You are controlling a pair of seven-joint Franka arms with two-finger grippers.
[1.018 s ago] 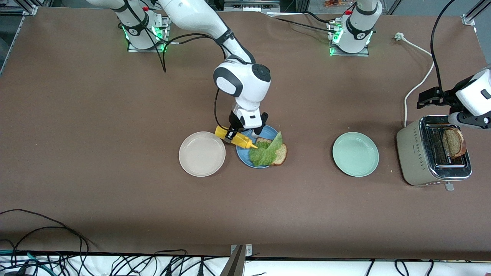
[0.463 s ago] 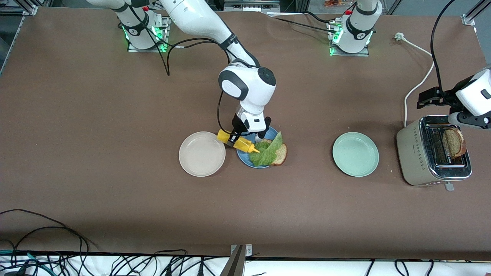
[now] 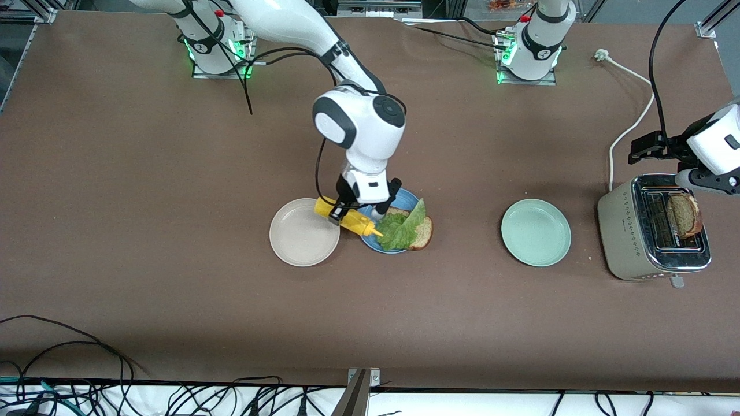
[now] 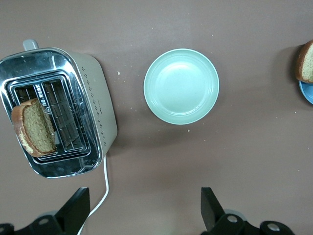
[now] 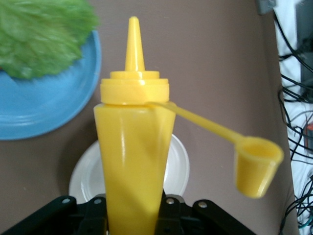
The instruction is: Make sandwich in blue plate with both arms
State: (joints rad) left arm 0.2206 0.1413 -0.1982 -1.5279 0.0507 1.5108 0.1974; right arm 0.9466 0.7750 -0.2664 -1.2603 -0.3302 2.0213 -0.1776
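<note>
The left gripper should next grab the bread slice by its top edge, because its lower part sits down inside the toaster slot (image 4: pixel 25 93). The slice is for making the sandwich.
A slice of brown-crusted bread (image 3: pixel 423 232) lies on the blue plate (image 3: pixel 407 200), with a ruffled green lettuce leaf (image 3: pixel 400 229) over it. My right gripper (image 3: pixel 338 212) is shut on a yellow squeeze bottle (image 3: pixel 348 219). The bottle is tilted above the plate's edge, its nozzle pointing at the lettuce. In the right wrist view the bottle (image 5: pixel 132 147) fills the jaws, its cap (image 5: pixel 257 166) dangling on a strap. A second bread slice (image 3: pixel 685 215) stands in the toaster (image 3: pixel 636 231). My left gripper (image 4: pixel 144 193) hangs open and holds nothing, high over the table by the toaster.
A beige plate (image 3: pixel 304 232) sits beside the blue plate toward the right arm's end. A mint-green plate (image 3: pixel 536 232) lies between the blue plate and the toaster. The toaster's white cord (image 3: pixel 627 130) runs toward the left arm's base.
My right gripper has carried the bottle a little toward the beige plate, and the nozzle has dipped lower. The left arm has not moved.
</note>
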